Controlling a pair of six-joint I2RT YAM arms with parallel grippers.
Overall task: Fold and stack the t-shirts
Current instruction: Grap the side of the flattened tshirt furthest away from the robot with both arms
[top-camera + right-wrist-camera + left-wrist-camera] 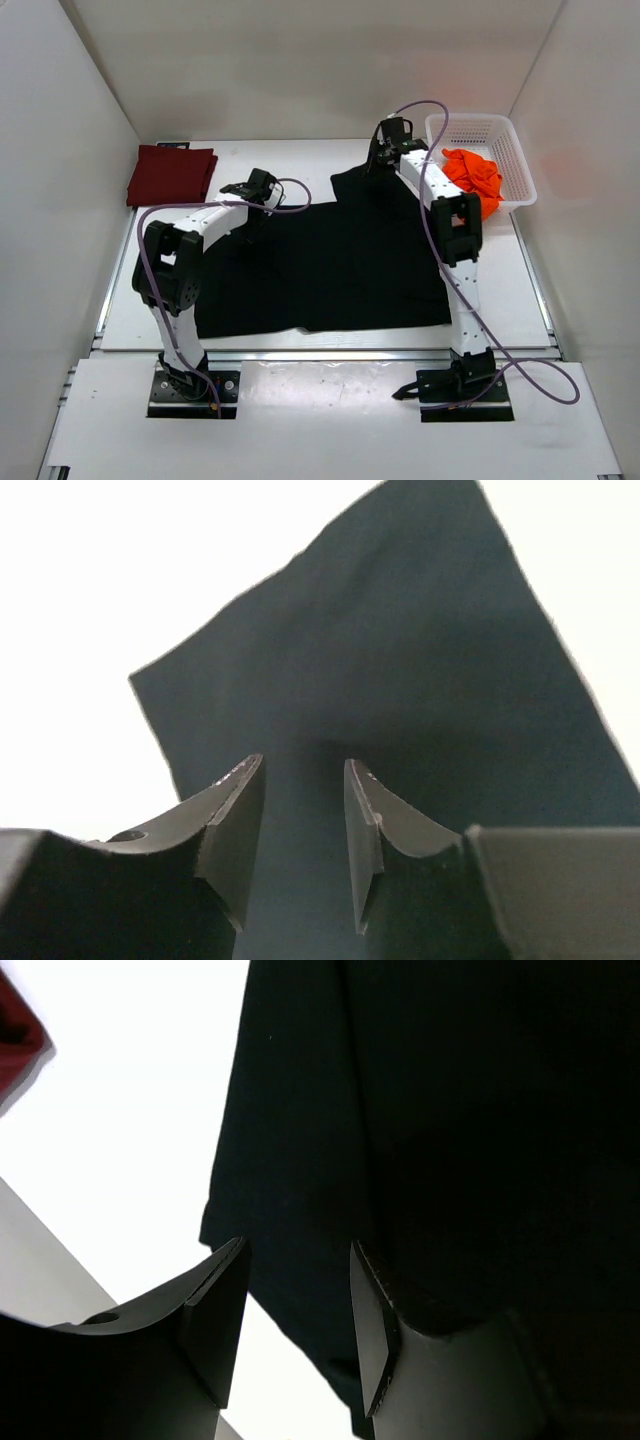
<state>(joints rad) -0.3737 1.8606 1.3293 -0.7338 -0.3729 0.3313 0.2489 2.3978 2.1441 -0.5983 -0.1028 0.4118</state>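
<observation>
I should fold that side of the t-shirt over the t-shirt, so next I should grab the black t-shirt [310, 1150] with my left gripper by the t-shirt's edge near its corner [210, 1234].
The black t-shirt [330, 260] lies spread flat over the middle of the table. My left gripper [262, 190] hovers over its upper left corner; in the left wrist view it [298, 1250] is open above the black cloth's [420, 1110] edge. My right gripper [385, 150] is over the shirt's upper right sleeve; in the right wrist view it [304, 765] is open above the sleeve [400, 670]. The maroon shirt [170, 174] lies folded at the far left, its corner also in the left wrist view [18, 1030]. The orange shirt [474, 176] is bunched in the basket.
A white mesh basket [500, 140] stands at the back right. White walls enclose the table on three sides. The table's front edge runs just below the black shirt's hem.
</observation>
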